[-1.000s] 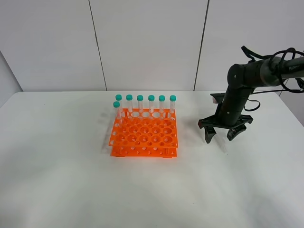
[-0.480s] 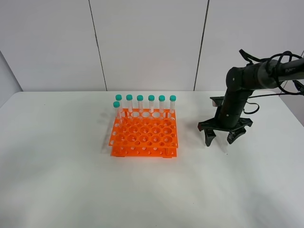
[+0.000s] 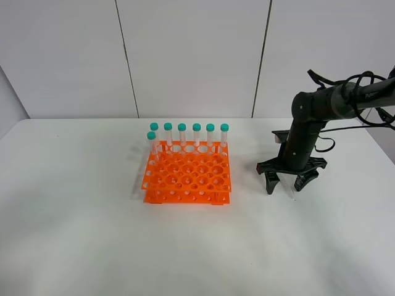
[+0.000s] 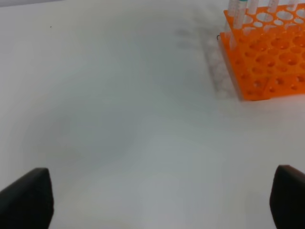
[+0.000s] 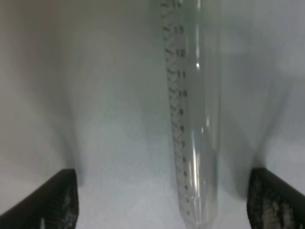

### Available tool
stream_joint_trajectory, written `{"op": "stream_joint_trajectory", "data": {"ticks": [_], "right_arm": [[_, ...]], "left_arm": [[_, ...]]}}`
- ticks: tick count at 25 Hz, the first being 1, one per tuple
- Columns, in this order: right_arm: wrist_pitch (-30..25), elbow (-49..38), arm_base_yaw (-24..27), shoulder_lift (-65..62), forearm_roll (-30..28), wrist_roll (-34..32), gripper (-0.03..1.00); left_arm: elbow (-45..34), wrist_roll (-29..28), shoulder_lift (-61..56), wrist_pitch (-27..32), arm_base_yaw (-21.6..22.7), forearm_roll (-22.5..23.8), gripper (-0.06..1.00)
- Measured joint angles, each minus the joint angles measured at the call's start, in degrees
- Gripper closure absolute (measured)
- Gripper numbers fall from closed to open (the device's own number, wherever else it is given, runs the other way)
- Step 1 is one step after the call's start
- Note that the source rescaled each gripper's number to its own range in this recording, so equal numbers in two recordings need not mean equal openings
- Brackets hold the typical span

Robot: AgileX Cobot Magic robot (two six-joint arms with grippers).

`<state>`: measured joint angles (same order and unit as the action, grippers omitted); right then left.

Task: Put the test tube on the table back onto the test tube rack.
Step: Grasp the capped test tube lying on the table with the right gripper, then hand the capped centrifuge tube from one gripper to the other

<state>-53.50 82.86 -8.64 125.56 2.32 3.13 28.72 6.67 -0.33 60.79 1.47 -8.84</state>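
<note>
The test tube has to go back to the orange rack (image 3: 187, 179), so my right gripper needs to grab the tube by its clear bottom end (image 3: 291, 192).
The test tube (image 5: 193, 119) lies flat on the white table (image 3: 92, 234), right of the rack. It is clear, with printed graduation marks, and its cap is out of the right wrist view. My right gripper (image 3: 285, 186) is down over it, open, one finger on each side (image 5: 164, 202). From the high camera the tube is only a faint streak (image 3: 289, 190) between the fingers. The orange test tube rack (image 3: 187, 179) stands mid-table with several teal-capped tubes (image 3: 196, 134) upright along its back. My left gripper (image 4: 155, 200) is open over bare table, left of the rack (image 4: 267, 52).
A grey panelled wall runs behind the table. The right arm's cables (image 3: 364, 80) loop above the table's far right edge. Bare white tabletop stretches in front of and to the left of the rack.
The right gripper has sunk a little lower toward the table around the lying tube, still open. The rack and its tubes have not moved.
</note>
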Motion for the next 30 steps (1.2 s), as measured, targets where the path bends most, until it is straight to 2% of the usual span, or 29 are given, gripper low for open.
{"op": "stream_joint_trajectory", "data": {"ticks": [6, 8, 10, 15, 16, 30], "right_arm": [[1.01, 0.0, 0.0, 0.0, 0.07, 0.05, -0.03], [1.01, 0.0, 0.0, 0.0, 0.07, 0.05, 0.01], [1.01, 0.0, 0.0, 0.0, 0.07, 0.05, 0.18], [1.01, 0.0, 0.0, 0.0, 0.13, -1.04, 0.97], [1.01, 0.0, 0.0, 0.0, 0.13, -1.17, 0.94], [0.63, 0.0, 0.0, -0.17, -0.02, 0.36, 0.94]], "left_arm": [[0.0, 0.0, 0.0, 0.0, 0.0, 0.21, -0.06], [0.0, 0.0, 0.0, 0.0, 0.0, 0.21, -0.06], [0.0, 0.0, 0.0, 0.0, 0.0, 0.21, -0.06], [0.0, 0.0, 0.0, 0.0, 0.0, 0.21, -0.06], [0.0, 0.0, 0.0, 0.0, 0.0, 0.21, -0.06], [0.0, 0.0, 0.0, 0.0, 0.0, 0.21, -0.06]]}}
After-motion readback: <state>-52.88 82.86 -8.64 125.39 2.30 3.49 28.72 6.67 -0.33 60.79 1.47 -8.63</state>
